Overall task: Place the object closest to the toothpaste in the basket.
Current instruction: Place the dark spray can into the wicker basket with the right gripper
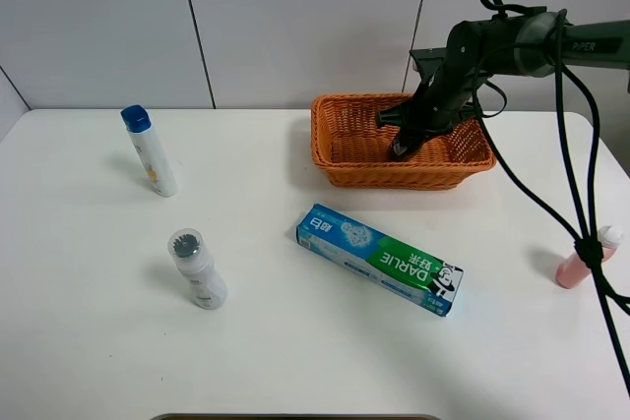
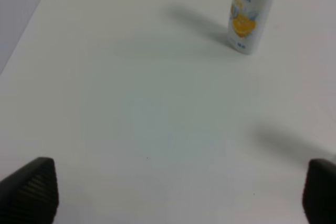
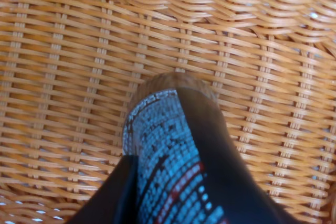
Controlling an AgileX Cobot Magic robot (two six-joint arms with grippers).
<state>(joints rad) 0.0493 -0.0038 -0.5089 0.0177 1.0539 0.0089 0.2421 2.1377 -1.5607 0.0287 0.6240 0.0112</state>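
Observation:
The container's brown end is low over the basket's woven bottom and the container would lie in the basket, so my right gripper should open its fingers.
The green and blue toothpaste box (image 1: 380, 258) lies flat on the white table in front of the wicker basket (image 1: 335, 159). My right gripper (image 1: 402, 148) reaches down inside the basket. In the right wrist view it (image 3: 168, 182) is shut on a dark spray can (image 3: 160, 140) with white print, which points at the basket's woven floor (image 3: 63, 51). I cannot tell if it touches the floor. My left gripper (image 2: 178, 192) is open and empty high over bare table; only its two dark fingertips (image 2: 31, 187) show.
A white bottle with a blue cap (image 1: 150, 150) stands at the far left and also shows in the left wrist view (image 2: 247, 11). A white bottle with a grey cap (image 1: 197, 268) stands at front left. A pink bottle (image 1: 581, 261) stands at the right edge, behind hanging cables.

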